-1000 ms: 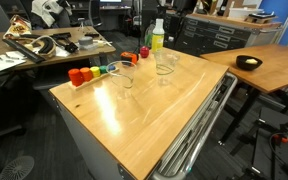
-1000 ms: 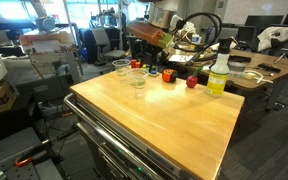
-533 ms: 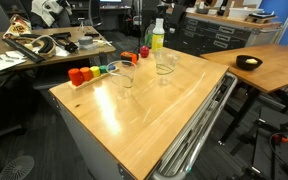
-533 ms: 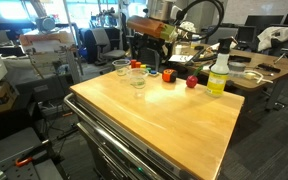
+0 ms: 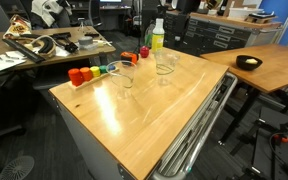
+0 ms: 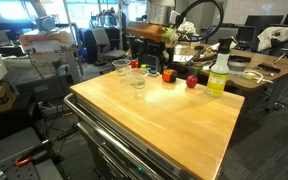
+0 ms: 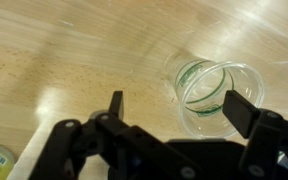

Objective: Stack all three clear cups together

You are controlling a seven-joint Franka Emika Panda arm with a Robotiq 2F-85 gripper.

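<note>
My gripper grabs the clear cup nearer the bottle by its rim from above next, keeping its base free to stack into the other cup.
Two clear cups stand upright on the wooden table top in both exterior views, one clear cup nearer the coloured toy rings and another clear cup nearer the bottle. In the wrist view a clear cup with green print shows a single rim. My gripper hangs open above the table and holds nothing. This cup lies below it, close to the right finger.
A yellow-and-white bottle stands near the table's far edge. Small red and orange toy rings sit near the clear cups. A row of coloured toy rings lines one table edge. Desks and chairs surround the table.
The jaws have opened wide over the last second. The gripper has risen a little above the cups. The cups on the table have not moved.
</note>
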